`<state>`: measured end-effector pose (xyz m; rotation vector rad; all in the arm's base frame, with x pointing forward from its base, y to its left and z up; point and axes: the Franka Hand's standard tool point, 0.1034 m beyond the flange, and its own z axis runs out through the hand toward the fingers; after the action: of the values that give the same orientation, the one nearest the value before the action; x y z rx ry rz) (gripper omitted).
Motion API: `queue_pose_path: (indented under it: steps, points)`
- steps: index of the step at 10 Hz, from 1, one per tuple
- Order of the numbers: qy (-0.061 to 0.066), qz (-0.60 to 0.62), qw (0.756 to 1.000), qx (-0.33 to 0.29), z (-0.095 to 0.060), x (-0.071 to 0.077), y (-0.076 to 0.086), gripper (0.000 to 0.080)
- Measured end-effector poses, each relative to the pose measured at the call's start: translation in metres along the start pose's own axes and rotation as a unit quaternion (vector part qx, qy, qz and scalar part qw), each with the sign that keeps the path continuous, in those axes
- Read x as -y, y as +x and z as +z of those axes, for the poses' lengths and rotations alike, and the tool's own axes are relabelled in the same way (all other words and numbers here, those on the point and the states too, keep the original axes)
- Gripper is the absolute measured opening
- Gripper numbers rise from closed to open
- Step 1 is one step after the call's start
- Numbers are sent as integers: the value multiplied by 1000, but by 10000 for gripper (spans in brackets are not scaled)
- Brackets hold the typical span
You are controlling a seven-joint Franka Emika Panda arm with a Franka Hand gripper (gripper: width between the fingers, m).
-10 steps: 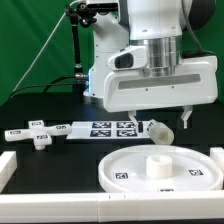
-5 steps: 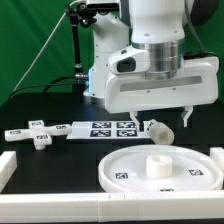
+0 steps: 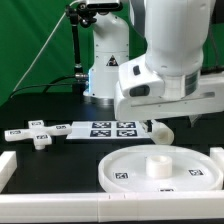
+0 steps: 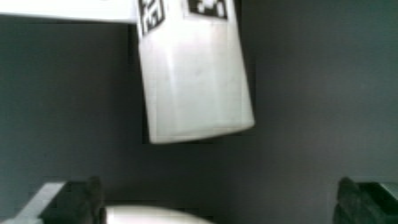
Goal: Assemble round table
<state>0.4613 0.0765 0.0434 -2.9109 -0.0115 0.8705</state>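
Note:
The cylinder's near end stops short of my fingers. My gripper should move about 3 cm across toward the cylinder and lower about 3 cm before it closes.
The large rimmed round disc (image 3: 130, 172) lies flat at the front of the table with a short raised hub (image 3: 157, 165) at its middle. The thick short cylinder (image 3: 160, 130) lies on its side just behind the disc, beside the marker board's end. It shows in the wrist view (image 4: 196, 85) as a white oblong piece with tags on it toward its far end. The small cross-shaped piece (image 3: 38, 136) lies toward the exterior view's left. My gripper (image 3: 165, 116) hovers just short of the cylinder, open and empty (image 4: 221, 198). A white rounded edge (image 4: 169, 215) shows low between the fingers; I cannot tell which part it is.
The marker board (image 3: 105, 128) lies across the table behind the disc. White border rails run along the front (image 3: 60, 205) and the exterior view's left (image 3: 5, 170). The arm's base (image 3: 105, 60) stands at the back before a green curtain.
The hand has come down slightly and shifted toward the exterior view's right, now filling more of that view. The jaws stay open. The parts have not moved.

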Motion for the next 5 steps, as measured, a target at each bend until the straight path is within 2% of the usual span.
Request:
queue_pose_path:
  steps: [1, 2, 5]
  points:
    - [-18, 14, 999, 40, 0, -6, -7, 649]
    - [-45, 12, 996, 73, 1, -11, -9, 649]
    - [-40, 15, 984, 175, 12, -10, -16, 649]
